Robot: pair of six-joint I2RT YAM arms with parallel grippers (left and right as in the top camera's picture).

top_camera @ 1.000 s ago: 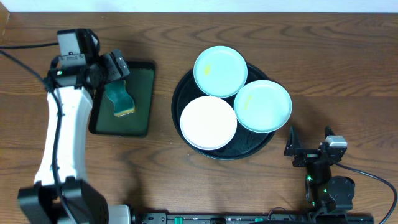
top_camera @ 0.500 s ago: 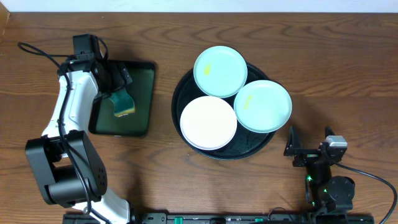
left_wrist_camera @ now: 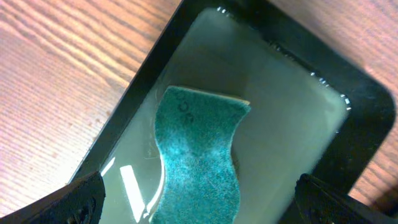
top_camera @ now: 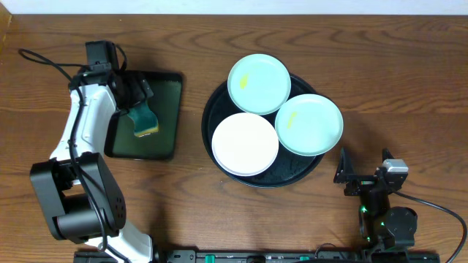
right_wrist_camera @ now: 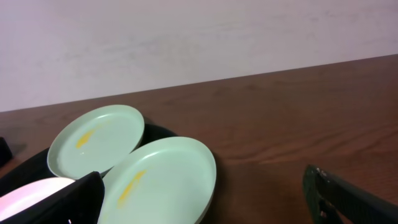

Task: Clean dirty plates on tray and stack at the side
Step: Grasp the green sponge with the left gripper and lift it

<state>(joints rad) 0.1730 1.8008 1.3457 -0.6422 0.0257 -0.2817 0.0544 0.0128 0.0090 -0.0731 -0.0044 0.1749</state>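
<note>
My left gripper takes hold of the teal sponge across its long sides next, leaving the sponge's end beyond the fingers free to clean plates.
The round black tray (top_camera: 219,99) holds three plates: a mint plate (top_camera: 259,82) at the back with a yellow smear, a mint plate (top_camera: 308,124) on the right, and a white plate (top_camera: 245,144) in front. In the right wrist view both mint plates (right_wrist_camera: 96,138) (right_wrist_camera: 168,177) show yellow smears. My left gripper (top_camera: 136,93) is open, straddling a teal sponge (left_wrist_camera: 199,155) that lies in the rectangular tray (left_wrist_camera: 292,124). My right gripper (top_camera: 352,175) is open and empty, parked near the front right, right of the round tray.
The rectangular black tray (top_camera: 167,117) with a green floor sits at the left, with the sponge (top_camera: 142,119) in it. A black cable (top_camera: 44,60) runs along the far left. Bare wood lies right of the round tray.
My left arm swung back and its gripper lowered over the sponge in the rectangular tray between one second ago and half a second ago. Since then nothing has moved.
</note>
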